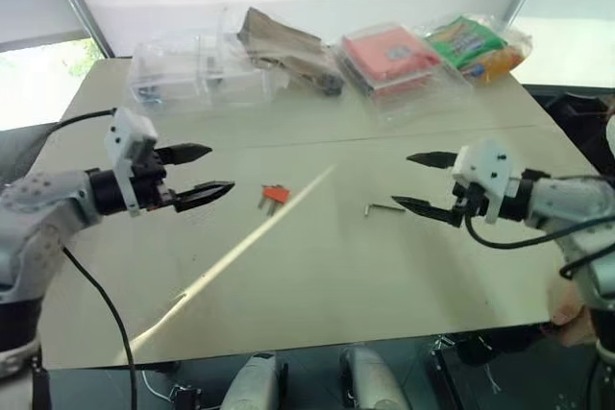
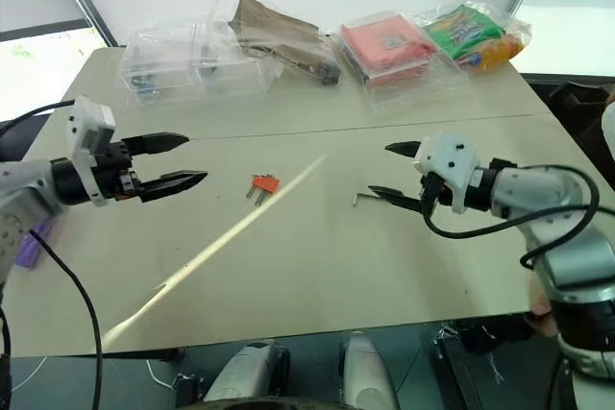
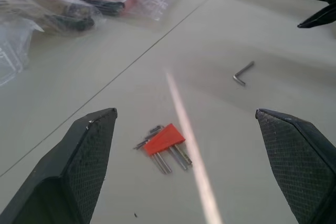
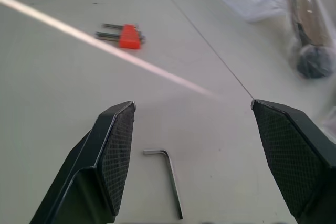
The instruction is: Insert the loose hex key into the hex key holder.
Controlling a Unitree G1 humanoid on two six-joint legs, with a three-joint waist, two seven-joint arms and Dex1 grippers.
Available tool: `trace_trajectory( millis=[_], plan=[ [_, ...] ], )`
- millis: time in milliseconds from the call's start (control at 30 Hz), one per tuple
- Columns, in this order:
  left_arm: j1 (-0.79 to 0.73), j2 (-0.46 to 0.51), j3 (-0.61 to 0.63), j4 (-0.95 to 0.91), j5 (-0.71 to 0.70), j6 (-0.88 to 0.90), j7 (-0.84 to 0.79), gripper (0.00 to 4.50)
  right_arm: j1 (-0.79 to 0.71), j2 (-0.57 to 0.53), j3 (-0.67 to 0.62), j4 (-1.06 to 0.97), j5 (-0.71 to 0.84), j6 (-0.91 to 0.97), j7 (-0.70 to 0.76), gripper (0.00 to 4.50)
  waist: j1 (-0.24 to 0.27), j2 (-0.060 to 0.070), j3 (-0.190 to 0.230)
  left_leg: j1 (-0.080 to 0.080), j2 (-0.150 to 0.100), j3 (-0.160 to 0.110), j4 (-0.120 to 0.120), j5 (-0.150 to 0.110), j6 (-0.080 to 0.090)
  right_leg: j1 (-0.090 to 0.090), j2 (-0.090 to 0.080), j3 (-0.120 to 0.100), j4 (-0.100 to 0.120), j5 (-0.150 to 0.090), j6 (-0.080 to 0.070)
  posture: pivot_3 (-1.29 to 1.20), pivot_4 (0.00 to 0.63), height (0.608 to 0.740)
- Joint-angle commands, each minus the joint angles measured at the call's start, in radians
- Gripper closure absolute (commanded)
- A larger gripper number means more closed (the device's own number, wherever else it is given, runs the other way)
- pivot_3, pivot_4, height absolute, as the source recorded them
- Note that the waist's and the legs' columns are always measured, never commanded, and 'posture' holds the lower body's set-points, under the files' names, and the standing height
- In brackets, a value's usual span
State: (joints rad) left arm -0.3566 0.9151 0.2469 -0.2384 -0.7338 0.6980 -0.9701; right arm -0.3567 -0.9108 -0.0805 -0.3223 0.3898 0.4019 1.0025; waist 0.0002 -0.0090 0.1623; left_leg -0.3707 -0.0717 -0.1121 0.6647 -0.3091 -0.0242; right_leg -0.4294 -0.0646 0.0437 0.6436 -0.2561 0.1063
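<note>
My right gripper grabs the holder by the wide end of its red-orange block (image 1: 276, 193) next, since thin metal keys stick out of the holder's edges.
The hex key holder (image 1: 275, 195), a small red-orange block with thin metal keys sticking out, lies flat near the middle of the table. To its right lies the loose hex key (image 1: 383, 207), a thin dark L-shaped rod, also seen in the right wrist view (image 4: 169, 177). My left gripper (image 1: 204, 172) hovers open to the left of the holder, pointing toward it, with nothing between its fingers. My right gripper (image 1: 427, 181) hovers open just right of the loose key, empty. The holder (image 3: 165, 140) and the key (image 3: 243, 73) both appear in the left wrist view.
Along the far edge of the table (image 1: 317, 314) stand clear plastic boxes (image 1: 192, 69), a brown paper bag (image 1: 283, 45), a pink-red packet in clear plastic (image 1: 389, 55) and a green and orange packet (image 1: 476, 43). A bright stripe of light crosses the tabletop diagonally.
</note>
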Motion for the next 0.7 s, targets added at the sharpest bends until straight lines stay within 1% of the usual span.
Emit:
trace_trajectory(
  millis=[33,100,300,433,700],
  plan=[
    [-0.012,0.029,0.005,-0.008,-0.007,0.007,-0.039,0.08,-0.061,-0.025,0.019,0.004,0.025,0.020,0.060,0.83,-0.006,0.000,0.000,0.000,0.000,0.000,0.000,0.000,0.000,0.000,-0.001,0.000,0.000,0.000,0.000,0.00,0.150,0.740],
    [-0.001,0.025,0.002,-0.026,0.008,-0.003,-0.038,0.08,-0.084,-0.030,0.023,0.008,0.025,0.029,0.074,0.83,-0.008,0.000,0.000,-0.001,0.000,0.000,0.000,0.000,0.000,-0.001,-0.002,0.000,0.000,0.000,0.000,0.00,0.150,0.740],
    [0.055,0.004,0.018,-0.091,-0.006,0.013,-0.010,0.08,-0.115,-0.030,0.029,0.006,0.015,0.043,0.097,0.83,-0.011,0.000,0.000,-0.002,0.000,0.000,0.000,0.000,0.000,-0.002,-0.003,0.001,0.000,0.000,0.000,0.00,0.150,0.740],
    [0.062,0.001,0.026,-0.091,-0.009,0.012,-0.002,0.08,-0.132,-0.022,0.034,-0.009,0.025,0.067,0.092,0.83,-0.010,0.000,0.000,-0.002,0.000,0.000,0.000,0.000,0.000,-0.002,-0.003,0.002,0.000,0.000,0.000,0.00,0.150,0.740],
    [0.076,-0.015,0.021,-0.098,0.009,-0.002,0.024,0.08,-0.145,0.010,0.071,0.012,-0.009,0.042,0.073,0.83,-0.011,0.000,0.000,-0.003,0.000,0.000,0.000,0.000,0.000,-0.003,-0.003,0.002,0.000,0.000,0.000,0.00,0.150,0.740]
  ],
)
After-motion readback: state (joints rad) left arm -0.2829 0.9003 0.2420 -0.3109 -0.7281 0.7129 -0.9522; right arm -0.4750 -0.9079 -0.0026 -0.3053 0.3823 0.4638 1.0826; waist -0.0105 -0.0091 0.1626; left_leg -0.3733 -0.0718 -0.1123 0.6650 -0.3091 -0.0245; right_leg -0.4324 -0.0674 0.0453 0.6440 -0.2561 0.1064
